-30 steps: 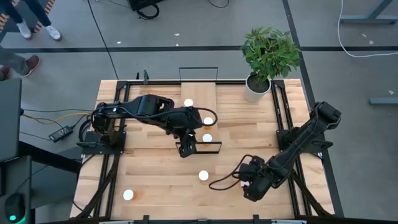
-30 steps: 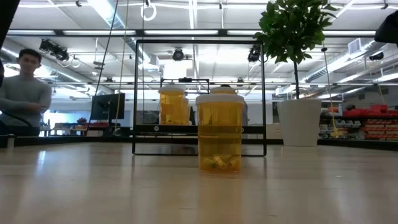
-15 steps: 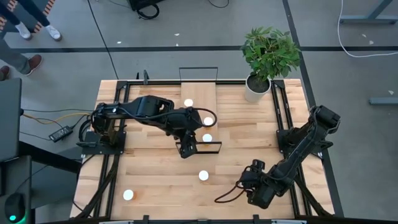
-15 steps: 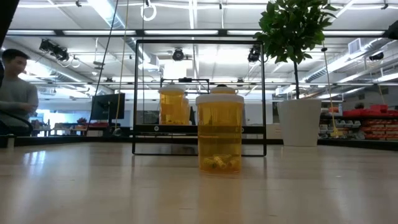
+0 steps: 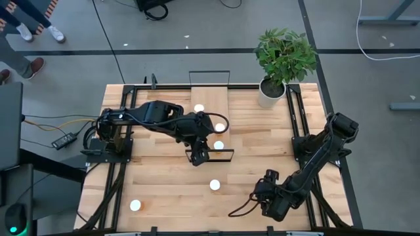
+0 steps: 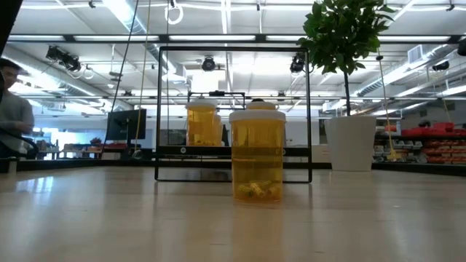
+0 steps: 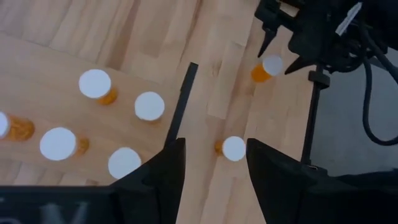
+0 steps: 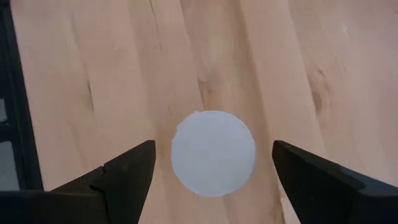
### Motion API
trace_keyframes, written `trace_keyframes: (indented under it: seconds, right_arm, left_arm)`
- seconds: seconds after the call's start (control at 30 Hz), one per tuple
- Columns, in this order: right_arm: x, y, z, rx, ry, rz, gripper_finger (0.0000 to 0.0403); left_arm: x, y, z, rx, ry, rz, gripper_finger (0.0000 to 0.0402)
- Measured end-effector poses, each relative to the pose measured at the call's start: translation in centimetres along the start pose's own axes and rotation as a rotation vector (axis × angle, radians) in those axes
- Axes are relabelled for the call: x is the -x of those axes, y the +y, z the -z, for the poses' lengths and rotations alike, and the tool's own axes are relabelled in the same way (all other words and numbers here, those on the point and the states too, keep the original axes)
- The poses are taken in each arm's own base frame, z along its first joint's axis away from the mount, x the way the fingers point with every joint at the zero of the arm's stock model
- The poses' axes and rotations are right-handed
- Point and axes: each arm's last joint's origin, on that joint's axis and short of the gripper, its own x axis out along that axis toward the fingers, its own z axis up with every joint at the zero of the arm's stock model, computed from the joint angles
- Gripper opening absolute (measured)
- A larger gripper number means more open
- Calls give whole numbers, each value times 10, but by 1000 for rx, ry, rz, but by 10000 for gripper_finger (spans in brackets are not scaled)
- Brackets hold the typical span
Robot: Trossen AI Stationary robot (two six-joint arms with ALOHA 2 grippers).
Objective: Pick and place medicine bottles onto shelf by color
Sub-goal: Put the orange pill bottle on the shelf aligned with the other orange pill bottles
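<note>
The right gripper grabs the orange medicine bottle by its white cap [image 8: 213,152] next, to stand the bottle on the light-wood shelf.
My right gripper [image 5: 262,195] hangs open at the table's near right, pointing steeply down. Its fingers stand on either side of an orange medicine bottle's white cap [image 8: 213,152] without touching it; the same bottle [image 7: 267,67] shows in the left wrist view. My left gripper [image 5: 197,156] hovers open above the near end of the light-wood shelf [image 5: 210,98], with nothing between its fingers [image 7: 214,155]. Several white-capped bottles [image 7: 95,83] stand upright on the shelf. Two more bottles stand on the table, one [image 5: 214,185] near the middle and one [image 5: 135,205] at the near left.
A potted plant [image 5: 283,56] stands at the far right corner. The shelf's black end frame [image 6: 233,109] rises behind the orange bottle [image 6: 257,156] in the low view. Black rails run along both table sides. Bare wood lies between the shelf and my right gripper.
My right gripper has sunk toward the bottle and shifted a little toward the table's near edge, rolling its wrist; its fingers stay apart. In the room behind, a person has moved off toward the left.
</note>
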Motion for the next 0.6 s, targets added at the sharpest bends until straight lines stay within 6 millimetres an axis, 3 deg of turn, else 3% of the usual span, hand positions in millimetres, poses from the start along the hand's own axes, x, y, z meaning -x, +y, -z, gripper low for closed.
trace_keyframes:
  seconds: [0.4,0.6]
  right_arm:
    - [-12,-6,6,-43,12,3,330]
    - [-12,-5,6,-44,3,-2,305]
  left_arm:
    - [0,0,0,1,-3,0,174]
    - [0,0,0,1,-3,0,172]
